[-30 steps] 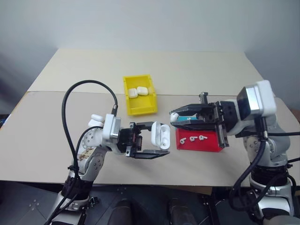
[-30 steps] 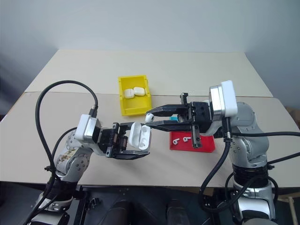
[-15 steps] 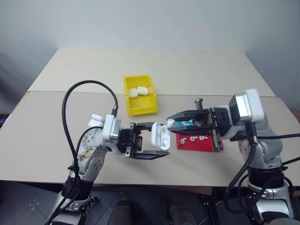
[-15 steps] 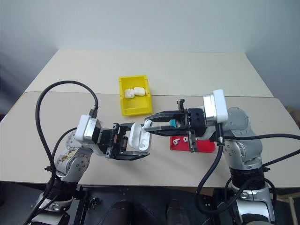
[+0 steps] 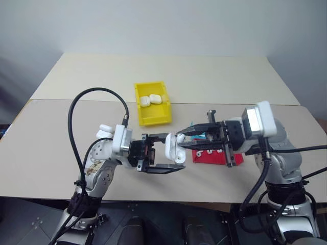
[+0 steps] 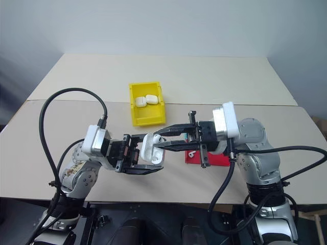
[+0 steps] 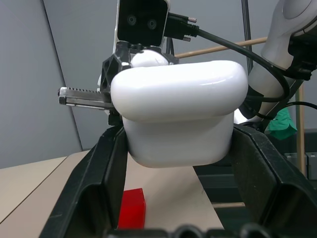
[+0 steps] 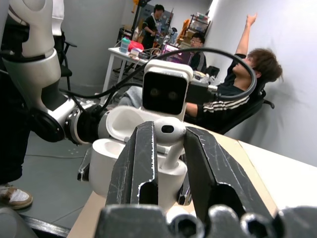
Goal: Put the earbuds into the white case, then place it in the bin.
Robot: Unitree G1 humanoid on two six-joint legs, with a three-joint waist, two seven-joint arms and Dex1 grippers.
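Note:
In the right wrist view the earbud's stem stands in the open case's slot, so it is now time for my right gripper to release the earbud.
My left gripper is shut on the white case, holding it above the table with its lid hinged open. The case's rounded body sits between the left fingers. My right gripper is shut on one of the earbuds, whose bulb shows between the fingertips with its stem pointing down at the open case. More earbuds lie in the red tray. The yellow bin stands behind the grippers on the table, with two closed cases inside.
A sliver of a blue tray shows behind the right gripper. Small white objects lie on the table by my left arm. A black cable loops above that arm. People sit in the room beyond the table.
My right gripper has moved down and slightly left with the earbud, from close by the open case to its mouth. The left gripper and the case have stayed still.

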